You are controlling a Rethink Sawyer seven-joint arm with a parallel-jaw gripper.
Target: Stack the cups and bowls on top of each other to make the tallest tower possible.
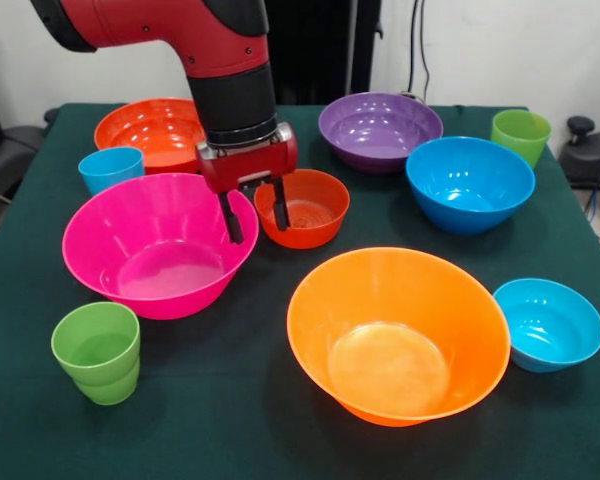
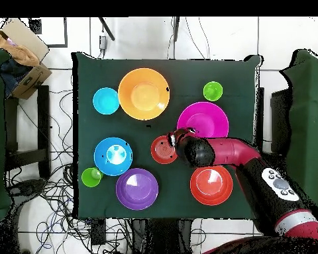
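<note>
I need to grab the large pink bowl (image 1: 140, 240) by its rim (image 1: 242, 203) next with my gripper, so that I can stack it on top of the small red bowl.
My gripper (image 1: 253, 212) (image 2: 176, 138) hangs open, low between the large pink bowl (image 1: 140, 240) (image 2: 205, 122) and the small red-orange bowl (image 1: 310, 210) (image 2: 161, 151). One finger (image 1: 231, 218) is over the pink bowl's rim. The other finger (image 1: 280, 203) is inside the small red-orange bowl. The large orange bowl (image 1: 400, 335), small blue bowl (image 1: 548, 323), blue bowl (image 1: 470, 183), purple bowl (image 1: 380, 130) and medium red-orange bowl (image 1: 145, 130) each sit alone. A sky-blue cup (image 1: 111, 168) and two lime green cups (image 1: 98, 352) (image 1: 521, 135) stand apart. No tower shows.
Everything rests on a dark green cloth-covered table (image 1: 230, 430). A cardboard box (image 2: 22, 49) sits off the table's corner, and cables (image 2: 49, 198) lie on the floor beside it. My arm (image 2: 248, 159) covers part of the table in the overhead view.
</note>
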